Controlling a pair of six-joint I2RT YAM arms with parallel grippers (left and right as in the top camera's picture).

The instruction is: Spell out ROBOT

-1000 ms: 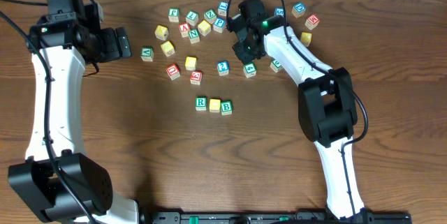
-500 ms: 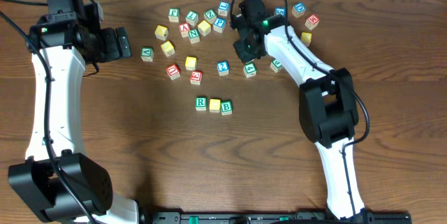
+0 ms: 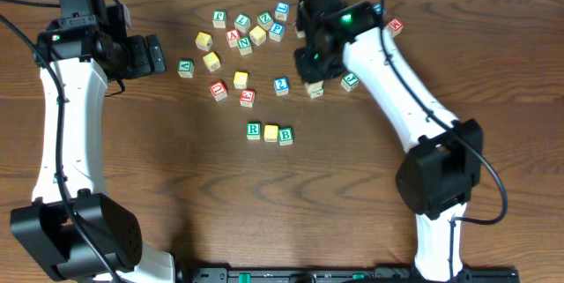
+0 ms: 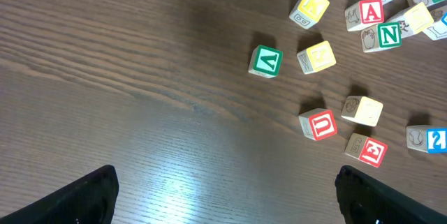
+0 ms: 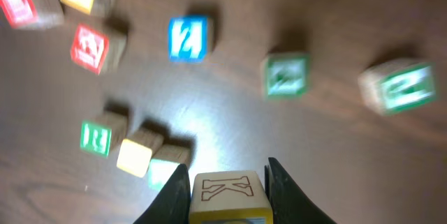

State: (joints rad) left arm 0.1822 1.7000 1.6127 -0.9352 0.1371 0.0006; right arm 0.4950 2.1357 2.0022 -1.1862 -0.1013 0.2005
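The wooden block hangs high above the table and would fall short if the robot's right gripper opened now, so the robot should move it toward the green B end first and then open the gripper.
A row of three blocks lies mid-table: green R, a yellow block and green B. The row also shows in the right wrist view, with the R at its left end. My right gripper hovers above the table behind the row and is shut on a wooden block with a carved K on its visible face and a yellow edge. My left gripper is open and empty at the far left, its fingers over bare wood.
Several loose letter blocks lie in a cluster at the back. A blue 2 block, two green blocks and a red block lie near my right gripper. Red U and a green block lie ahead of my left gripper.
My right arm has swung and its gripper has lifted up above the back cluster. The left arm has not moved.
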